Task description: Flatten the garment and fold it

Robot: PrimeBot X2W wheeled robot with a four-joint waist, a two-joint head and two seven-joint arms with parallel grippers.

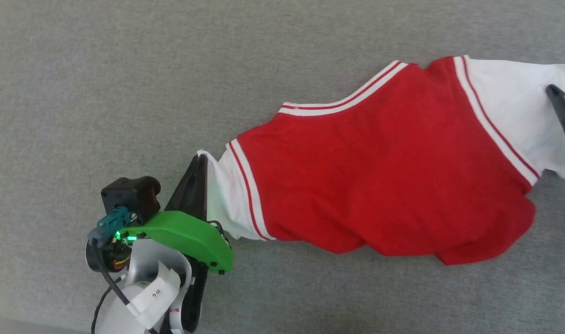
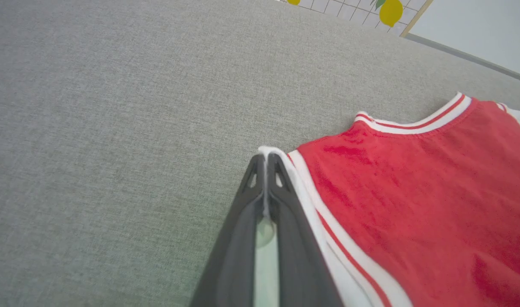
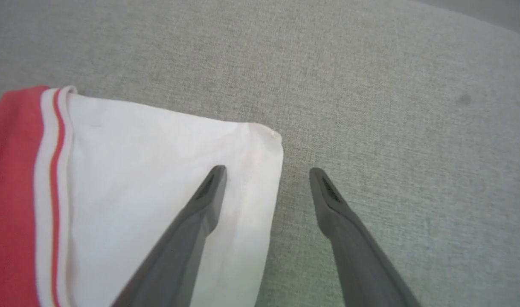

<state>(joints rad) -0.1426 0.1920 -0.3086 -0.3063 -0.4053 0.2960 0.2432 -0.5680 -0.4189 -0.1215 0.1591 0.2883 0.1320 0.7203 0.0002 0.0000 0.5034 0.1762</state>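
Note:
The robot's right hand should next take hold of the other white sleeve by its hem, to spread the garment's red body (image 1: 397, 172) flat for folding.
The garment (image 1: 384, 171), red with white sleeves and striped trim, lies stretched across the grey cloth surface, plain red side up. My left gripper (image 1: 199, 160) is shut on the edge of its left white sleeve (image 2: 264, 151), white fabric pinched between the dark fingers (image 2: 285, 204). My right gripper (image 3: 267, 170) stands open at the other white sleeve (image 3: 149, 162): one finger lies over the sleeve, the other over bare cloth beside the sleeve's edge. In the head view one right fingertip (image 1: 560, 104) shows on that sleeve at the far right.
The grey fabric surface (image 1: 171, 69) spreads all around the garment. In the left wrist view its far edge meets a pale wall and a tiled panel with lemon prints (image 2: 390, 10). My left wrist's green housing (image 1: 185, 236) sits at lower left.

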